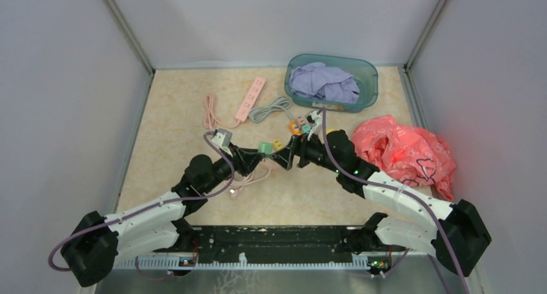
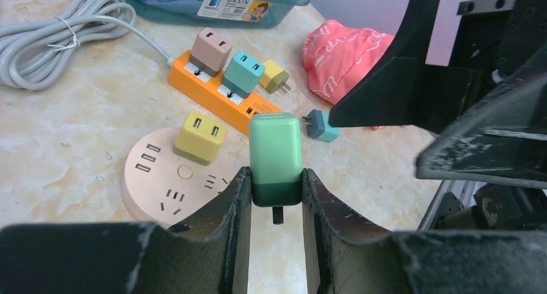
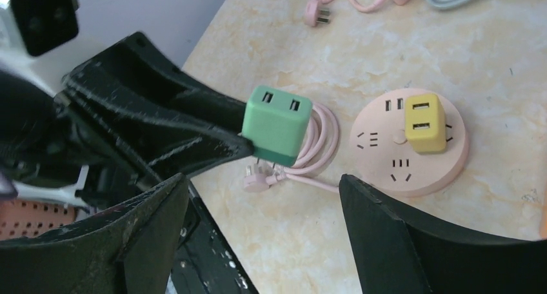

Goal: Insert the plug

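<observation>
I need to grab the green plug adapter (image 2: 275, 153) by its sides with my right gripper, from the adapter's slotted side, so its prongs stay free to insert.
My left gripper (image 2: 275, 183) is shut on a green plug adapter (image 2: 275, 153) and holds it above the table, prongs pointing back between the fingers. Below it and slightly right lies a round pink socket hub (image 2: 151, 187) with a yellow adapter (image 2: 200, 137) plugged in. The right wrist view shows the green adapter (image 3: 277, 123) up and left of the hub (image 3: 393, 162). My right gripper (image 3: 264, 223) is open and empty, facing the left one tip to tip (image 1: 287, 155). Farther back lies an orange power strip (image 2: 213, 91) holding a brown-pink and a teal adapter.
A small yellow plug (image 2: 274, 76) and a teal plug (image 2: 320, 126) lie loose by the orange strip. A teal basin with purple cloth (image 1: 367, 71), a pink power strip (image 1: 250, 98), a coiled grey cable (image 1: 269, 108) and a red bag (image 1: 403, 152) sit behind. Grey walls enclose the table.
</observation>
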Robot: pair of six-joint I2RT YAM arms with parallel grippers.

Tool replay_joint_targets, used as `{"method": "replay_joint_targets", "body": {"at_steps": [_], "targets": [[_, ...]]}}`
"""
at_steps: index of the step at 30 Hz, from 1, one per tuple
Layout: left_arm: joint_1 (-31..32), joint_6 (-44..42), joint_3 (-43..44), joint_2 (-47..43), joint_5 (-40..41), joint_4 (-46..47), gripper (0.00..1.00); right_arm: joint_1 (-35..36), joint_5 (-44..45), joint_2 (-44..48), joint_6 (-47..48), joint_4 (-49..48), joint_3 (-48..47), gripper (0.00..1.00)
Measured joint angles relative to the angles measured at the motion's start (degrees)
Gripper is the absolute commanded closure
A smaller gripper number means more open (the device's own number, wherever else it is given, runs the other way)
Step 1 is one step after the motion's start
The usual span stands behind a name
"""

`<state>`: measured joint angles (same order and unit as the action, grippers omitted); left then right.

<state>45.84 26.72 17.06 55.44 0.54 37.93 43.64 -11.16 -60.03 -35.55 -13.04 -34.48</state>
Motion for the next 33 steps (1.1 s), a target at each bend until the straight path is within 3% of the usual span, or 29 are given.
{"method": "replay_joint_targets", "body": {"at_steps": [6, 19, 33], "targets": [[-4.5, -3.3, -0.6, -2.1, -10.1, -1.0, 1.00, -2.6, -9.6, 2.4, 7.8, 0.5, 0.0, 0.15], [-5.2, -10.0, 1.1, -3.2, -32.0, -4.3, 1.00, -7.0, -30.9, 2.5, 28.7, 7.1, -1.9, 0.18], [-5.2, -10.8, 3.9, -0.4, -43.7, -4.2, 1.00, -7.0, -44.2, -1.9, 39.2, 13.9, -5.6, 0.37]]}}
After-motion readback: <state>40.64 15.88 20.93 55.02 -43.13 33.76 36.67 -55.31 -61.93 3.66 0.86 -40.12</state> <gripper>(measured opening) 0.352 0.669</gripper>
